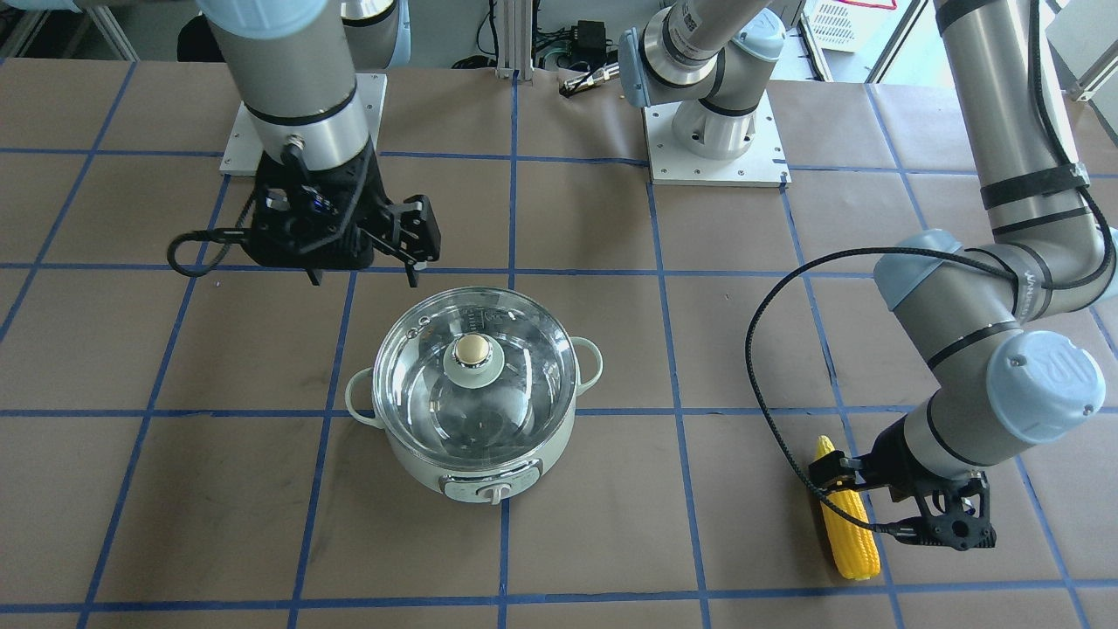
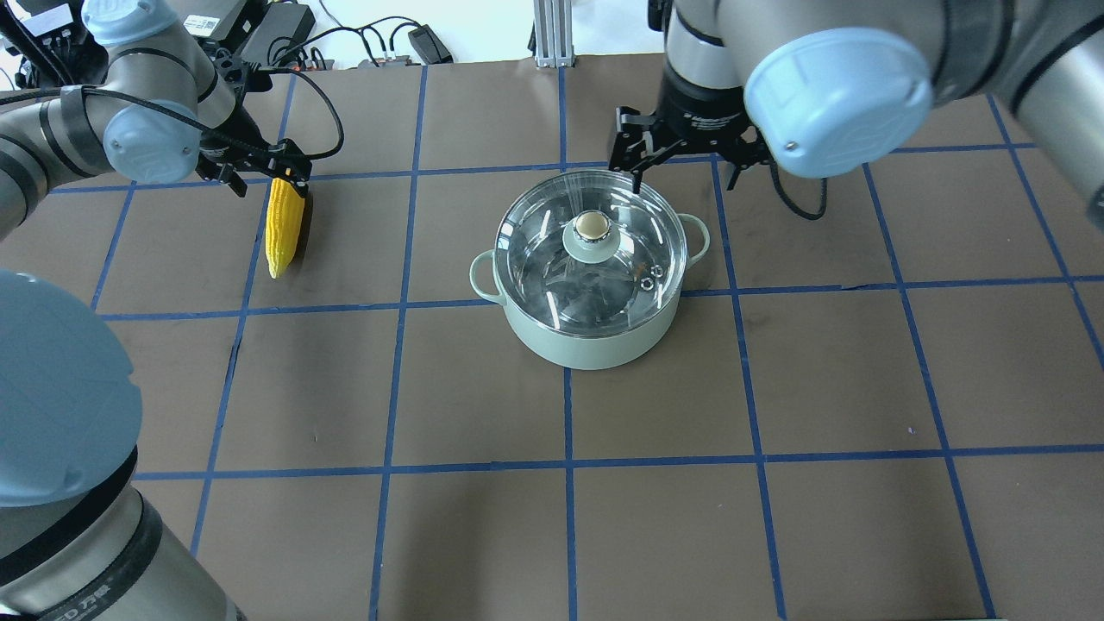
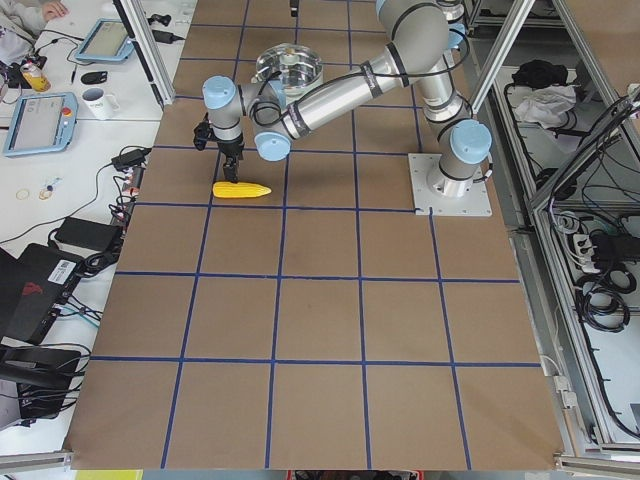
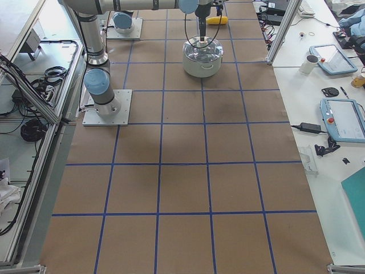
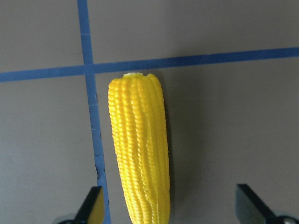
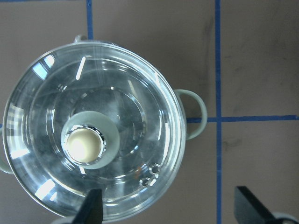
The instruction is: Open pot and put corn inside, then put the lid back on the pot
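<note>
The glass lid is wider than my open fingers. My right gripper will next grab it by its upright beige knob (image 1: 472, 349) (image 6: 84, 145) to open the pot.
The mint-green pot (image 1: 489, 463) stands mid-table with the glass lid (image 1: 515, 384) seated on it, its beige knob (image 1: 474, 349) upright. My right gripper (image 1: 362, 278) is open and empty and hovers above the pot. In the right wrist view the lid (image 6: 135, 93) lies below, with the knob (image 6: 84, 144) left of centre. The yellow corn (image 1: 847, 524) lies flat on the table to my left. My left gripper (image 1: 882, 502) is open and hovers just above it. In the left wrist view the corn (image 5: 140, 149) runs between the open fingertips (image 5: 96, 205), nearer the left one.
The two arm base plates (image 1: 716, 144) sit at the robot's side of the table. Cables and a power supply (image 2: 285, 21) lie past the far edge behind the corn. A white bench with tablets (image 4: 342, 120) runs along the side of the table opposite the arm bases. Blue tape lines grid the brown surface.
</note>
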You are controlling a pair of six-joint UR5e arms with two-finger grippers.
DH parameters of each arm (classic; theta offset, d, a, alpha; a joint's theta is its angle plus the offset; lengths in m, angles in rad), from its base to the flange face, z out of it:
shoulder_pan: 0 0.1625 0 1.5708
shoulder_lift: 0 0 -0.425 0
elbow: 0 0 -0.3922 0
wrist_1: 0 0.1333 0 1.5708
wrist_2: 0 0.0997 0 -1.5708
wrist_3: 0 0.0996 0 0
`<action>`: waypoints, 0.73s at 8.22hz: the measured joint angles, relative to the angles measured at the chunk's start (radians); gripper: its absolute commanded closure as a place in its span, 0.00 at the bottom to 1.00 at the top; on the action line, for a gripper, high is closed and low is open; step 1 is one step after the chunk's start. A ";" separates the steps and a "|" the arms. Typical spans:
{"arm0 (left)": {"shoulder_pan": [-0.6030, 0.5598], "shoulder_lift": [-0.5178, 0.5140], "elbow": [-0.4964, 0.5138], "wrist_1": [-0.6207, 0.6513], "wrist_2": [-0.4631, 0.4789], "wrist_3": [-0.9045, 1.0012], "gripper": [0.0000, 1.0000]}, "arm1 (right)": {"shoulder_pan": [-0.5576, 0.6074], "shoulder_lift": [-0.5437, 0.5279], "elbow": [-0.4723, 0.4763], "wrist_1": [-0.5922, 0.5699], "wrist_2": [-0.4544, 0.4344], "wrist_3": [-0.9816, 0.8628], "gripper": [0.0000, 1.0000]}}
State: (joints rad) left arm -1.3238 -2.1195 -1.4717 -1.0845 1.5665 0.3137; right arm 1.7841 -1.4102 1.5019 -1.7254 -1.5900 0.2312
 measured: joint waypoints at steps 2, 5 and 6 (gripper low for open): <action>0.001 -0.038 0.003 0.039 0.002 0.075 0.00 | 0.068 0.106 -0.002 -0.125 0.002 0.106 0.00; 0.001 -0.091 0.007 0.048 0.002 0.105 0.00 | 0.088 0.167 0.012 -0.179 0.010 0.168 0.00; 0.001 -0.098 0.008 0.048 0.003 0.108 0.00 | 0.088 0.176 0.020 -0.199 0.015 0.172 0.00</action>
State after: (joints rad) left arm -1.3227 -2.2173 -1.4640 -1.0365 1.5696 0.4221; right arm 1.8723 -1.2345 1.5219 -1.9242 -1.5746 0.4030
